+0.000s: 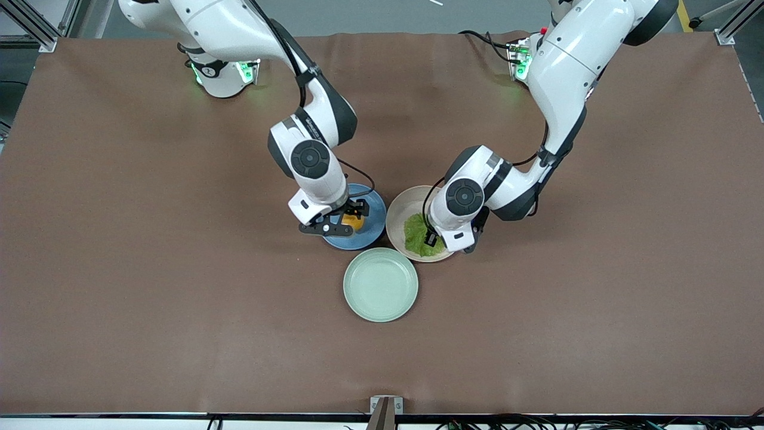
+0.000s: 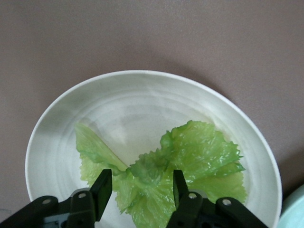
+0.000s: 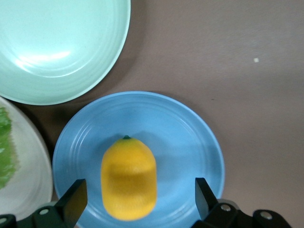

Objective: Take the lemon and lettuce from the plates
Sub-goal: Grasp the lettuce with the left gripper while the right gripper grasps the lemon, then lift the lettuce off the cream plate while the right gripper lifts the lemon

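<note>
My right gripper is about to pick the lemon from the blue plate (image 3: 180,137). Next, it needs to grab the lemon by its plump middle (image 3: 128,180).
The lemon (image 1: 353,221) lies on the blue plate (image 1: 373,230); in the right wrist view the lemon (image 3: 128,178) sits between my spread fingers on the blue plate (image 3: 190,137). My right gripper (image 1: 346,222) is open and low over the lemon. The lettuce (image 1: 416,236) lies on the beige-pink plate (image 1: 403,206); in the left wrist view the lettuce (image 2: 190,156) is on that plate (image 2: 128,102). My left gripper (image 1: 439,240) is open, its fingers astride the leaf's raised middle.
An empty mint-green plate (image 1: 381,284) sits nearer the front camera than the two plates and almost touches them; it also shows in the right wrist view (image 3: 57,47). Brown table cloth (image 1: 179,298) surrounds the plates.
</note>
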Controlling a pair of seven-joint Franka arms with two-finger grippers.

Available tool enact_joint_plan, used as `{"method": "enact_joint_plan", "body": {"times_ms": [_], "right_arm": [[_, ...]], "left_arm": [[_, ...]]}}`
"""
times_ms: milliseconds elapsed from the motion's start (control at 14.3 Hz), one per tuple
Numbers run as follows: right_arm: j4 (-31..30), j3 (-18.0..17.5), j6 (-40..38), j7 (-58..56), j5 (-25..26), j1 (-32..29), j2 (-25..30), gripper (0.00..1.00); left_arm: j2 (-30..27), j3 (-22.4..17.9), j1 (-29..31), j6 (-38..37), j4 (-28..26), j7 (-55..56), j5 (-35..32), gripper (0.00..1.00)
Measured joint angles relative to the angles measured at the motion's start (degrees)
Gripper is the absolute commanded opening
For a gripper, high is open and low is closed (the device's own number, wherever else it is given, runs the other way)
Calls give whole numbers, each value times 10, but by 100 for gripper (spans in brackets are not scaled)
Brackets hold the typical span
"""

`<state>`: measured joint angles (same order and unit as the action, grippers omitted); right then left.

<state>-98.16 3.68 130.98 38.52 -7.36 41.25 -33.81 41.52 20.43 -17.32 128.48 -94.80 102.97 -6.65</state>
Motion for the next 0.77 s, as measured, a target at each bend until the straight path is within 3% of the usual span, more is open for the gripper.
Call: {"method": "enact_joint_plan", "body": {"times_ms": [140, 350, 420, 699, 769], "right_arm": [[0, 0, 21, 0, -2, 8, -18, 100], [0, 0, 36, 1, -2, 16, -30, 95], [0, 0, 36, 1, -2, 17, -31, 89], [0, 0, 37, 1, -2, 25, -35, 40], [0, 0, 38, 1, -2, 26, -37, 32]], "left_arm": [[1, -3, 0, 0, 1, 0, 0, 24], [1, -5, 0, 0, 3, 0, 0, 6], [1, -5, 0, 1, 3, 0, 0, 1], [-3, -6, 1, 2, 27, 0, -1, 0], [-10, -6, 3, 2, 34, 0, -2, 0]]}}
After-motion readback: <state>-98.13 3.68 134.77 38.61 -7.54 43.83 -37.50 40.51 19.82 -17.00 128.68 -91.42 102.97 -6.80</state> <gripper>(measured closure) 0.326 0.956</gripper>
